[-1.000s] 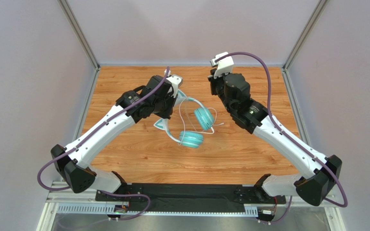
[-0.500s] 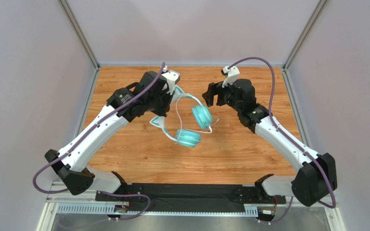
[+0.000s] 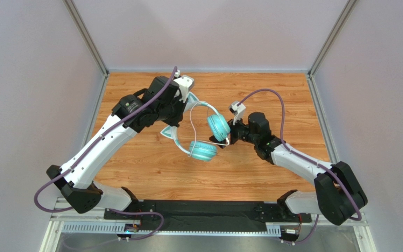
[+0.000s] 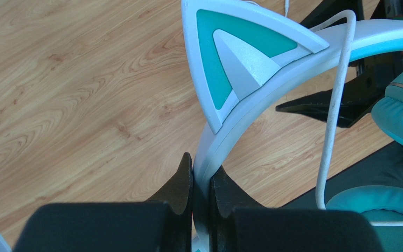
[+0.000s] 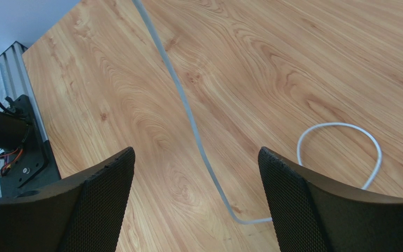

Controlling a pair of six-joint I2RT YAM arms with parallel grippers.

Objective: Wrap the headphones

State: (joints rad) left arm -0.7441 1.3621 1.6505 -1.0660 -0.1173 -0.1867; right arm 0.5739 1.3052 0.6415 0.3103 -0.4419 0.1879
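Observation:
My right gripper grabs the cable by its slack part before the cable's loop [image 5: 204, 156] next, so that the cable can be wound further around the headband.
The teal headphones [image 3: 219, 127] hang above the wooden table, their two ear cups close together near its middle. My left gripper [image 3: 180, 116] is shut on the pale headband [image 4: 251, 110], just below a pointed cat ear [image 4: 230, 58]. The thin white cable [image 4: 335, 105] drops past the band toward the lower ear cup [image 4: 377, 202]. My right gripper [image 3: 230, 133] is open, low over the table, just right of the ear cups. In the right wrist view the cable [image 5: 188, 113] hangs in the air between the fingers of the right gripper [image 5: 195, 163] and curls into a loop [image 5: 340, 128].
The wooden table [image 3: 272, 94] is boxed in by grey walls and metal frame posts at the back corners. A black base bar [image 3: 203, 212] runs along the near edge. Thick purple robot cables [image 3: 272, 97] arch over both arms.
The right gripper has opened, and its arm has swung down and left to the ear cups. The left arm has shifted slightly left, still holding the headband.

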